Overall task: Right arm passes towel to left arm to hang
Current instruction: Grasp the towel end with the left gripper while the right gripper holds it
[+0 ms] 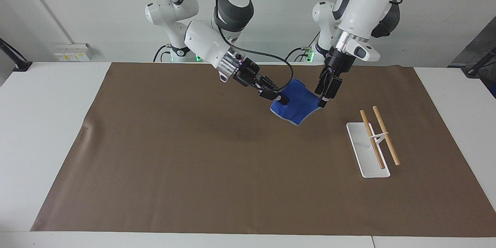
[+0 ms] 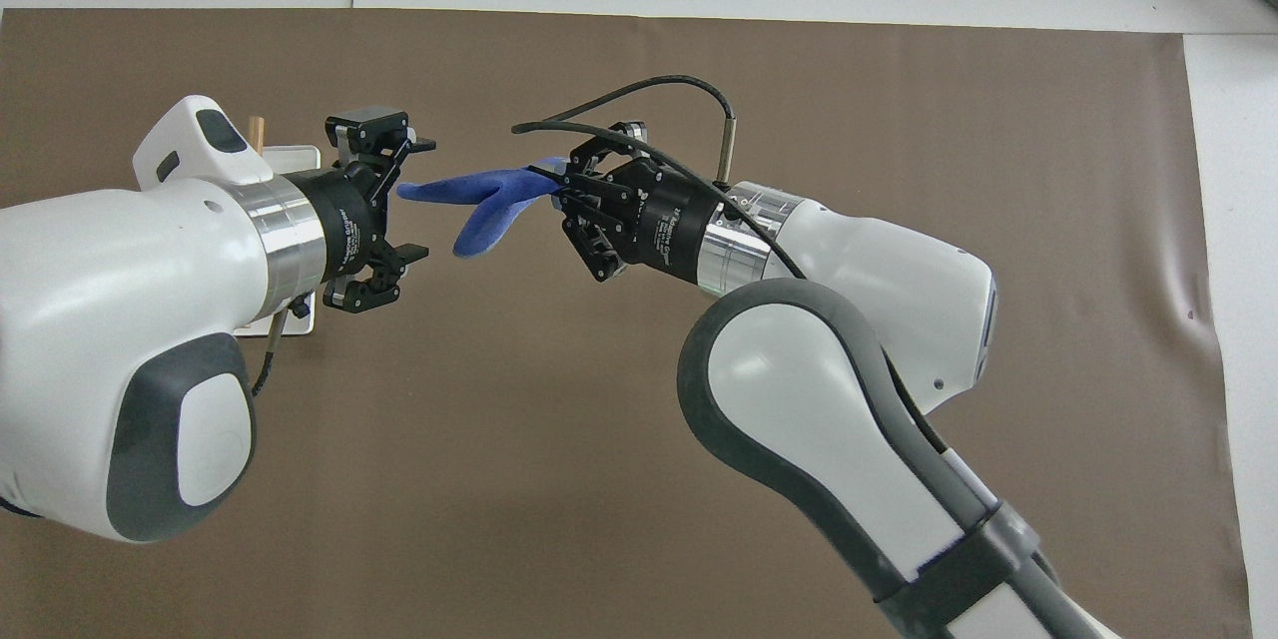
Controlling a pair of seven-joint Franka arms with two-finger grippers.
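Note:
My left gripper takes hold of the towel by its outstretched tip (image 2: 410, 192) next, because the slack fold (image 2: 485, 232) beside it droops down from my right gripper.
The bright-blue towel (image 1: 300, 104) hangs in the air over the brown mat, pinched at one edge by my right gripper (image 1: 283, 100), which is shut on it. From above the towel (image 2: 479, 192) sticks out sideways from the right gripper (image 2: 561, 184) toward the left arm's end. My left gripper (image 1: 322, 102) is at the towel's free edge. In the overhead view the left gripper (image 2: 424, 196) is open wide, and the towel's tip lies between its fingers.
A white rack (image 1: 368, 161) with two wooden bars stands on the brown mat (image 1: 193, 155) toward the left arm's end. From above the left arm hides most of the rack (image 2: 292, 158). White table (image 1: 46, 124) surrounds the mat.

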